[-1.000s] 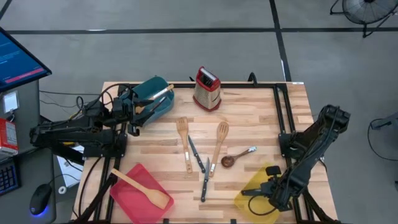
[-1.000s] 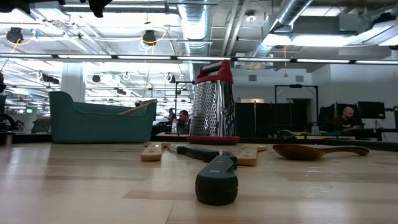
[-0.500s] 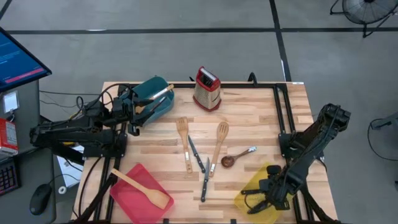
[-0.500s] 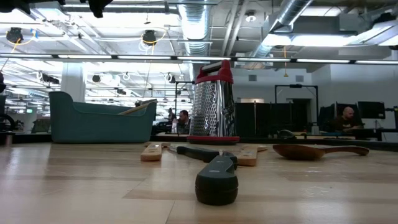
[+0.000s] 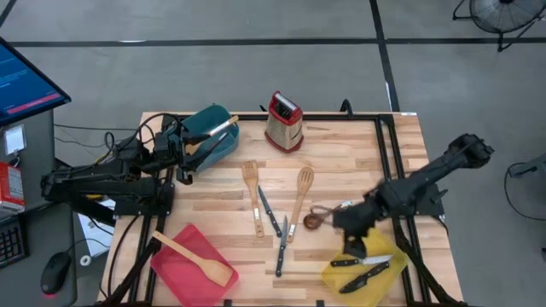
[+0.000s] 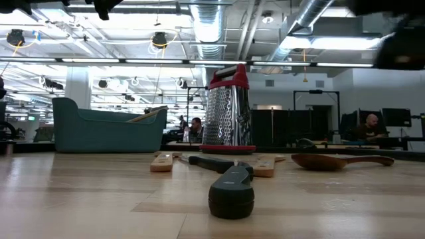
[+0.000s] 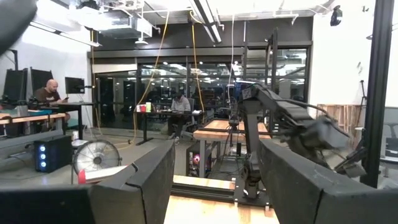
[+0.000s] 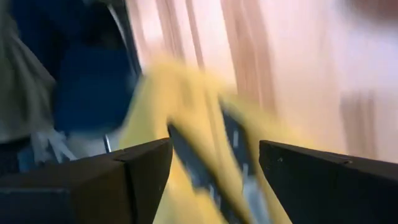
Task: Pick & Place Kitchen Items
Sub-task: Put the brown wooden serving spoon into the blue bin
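Note:
The right gripper takes hold of the dark wooden spoon by its handle just below the bowl next, to move the spoon into the teal bin (image 5: 213,128).
My right gripper (image 5: 341,223) hangs open above the table, next to a dark wooden spoon (image 5: 313,220). It is empty and just off the far-left corner of the yellow bin (image 5: 339,275), in which two black-handled knives (image 5: 365,268) lie. Two slotted wooden spatulas (image 5: 251,176) (image 5: 304,180) and two more knives (image 5: 270,210) (image 5: 281,249) lie flat on the table's middle. My left gripper (image 5: 183,162) waits open at the left edge, beside the teal bin (image 5: 213,128).
A red-topped steel grater (image 5: 283,122) stands at the far middle. The red bin (image 5: 183,237) at the near left holds a wooden spatula (image 5: 198,257). A wooden utensil leans in the teal bin. In the low view a knife handle (image 6: 231,192) lies nearest the camera.
My right gripper has risen out of the yellow bin and swung toward the table's far left, ending beside the dark spoon. Two knives now show lying in the yellow bin where the gripper was.

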Robot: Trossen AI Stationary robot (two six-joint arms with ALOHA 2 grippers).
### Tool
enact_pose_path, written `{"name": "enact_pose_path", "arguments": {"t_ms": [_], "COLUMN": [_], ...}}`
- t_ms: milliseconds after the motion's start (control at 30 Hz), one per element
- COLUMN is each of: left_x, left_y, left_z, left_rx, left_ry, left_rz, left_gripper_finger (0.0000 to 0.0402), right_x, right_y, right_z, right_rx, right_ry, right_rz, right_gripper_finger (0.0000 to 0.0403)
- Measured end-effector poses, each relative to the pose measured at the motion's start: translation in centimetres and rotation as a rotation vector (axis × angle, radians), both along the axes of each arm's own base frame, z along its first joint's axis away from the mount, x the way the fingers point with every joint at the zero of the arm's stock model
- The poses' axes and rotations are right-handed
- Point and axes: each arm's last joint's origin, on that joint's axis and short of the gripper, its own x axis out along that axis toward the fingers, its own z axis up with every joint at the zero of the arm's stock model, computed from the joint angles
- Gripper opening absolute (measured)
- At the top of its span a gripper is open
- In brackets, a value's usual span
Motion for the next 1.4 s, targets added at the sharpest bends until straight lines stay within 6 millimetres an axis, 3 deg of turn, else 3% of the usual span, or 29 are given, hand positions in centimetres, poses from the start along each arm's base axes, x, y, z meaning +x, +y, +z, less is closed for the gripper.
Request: {"name": "enact_pose_path", "arguments": {"t_ms": [200, 433, 667, 867, 1067, 1200, 1400], "left_x": [0.0, 0.0, 0.0, 0.0, 0.0, 0.0, 0.0], "left_y": [0.0, 0.0, 0.0, 0.0, 0.0, 0.0, 0.0], "left_z": [0.0, 0.0, 0.0, -0.1, -0.1, -0.1, -0.1], "left_rx": [0.000, -0.001, -0.003, -0.003, -0.008, -0.009, -0.010], "left_ry": [0.000, -0.001, 0.004, 0.005, 0.005, 0.006, 0.006], "left_rz": [-0.001, -0.001, -0.002, -0.005, -0.007, -0.007, -0.007], "left_gripper_finger": [0.0211, 0.0211, 0.0211, 0.0211, 0.0211, 0.0211, 0.0211], "right_x": [2.1, 3.2, 4.0, 4.5, 5.0, 5.0, 5.0], "right_y": [-2.9, -4.4, -4.0, -4.1, -4.5, -4.5, -4.4], "right_z": [0.4, -1.6, -4.8, -8.1, -10.1, -10.5, -10.5], "right_rx": [-0.123, -0.440, -0.562, -0.695, -0.695, -0.693, -0.672], "right_ry": [-0.209, -0.252, -0.141, 0.033, 0.130, 0.154, 0.148], "right_rz": [0.048, 0.251, 0.428, 0.444, 0.406, 0.412, 0.401], "right_gripper_finger": [0.0249, 0.0249, 0.0249, 0.0249, 0.0245, 0.0206, 0.0095]}}
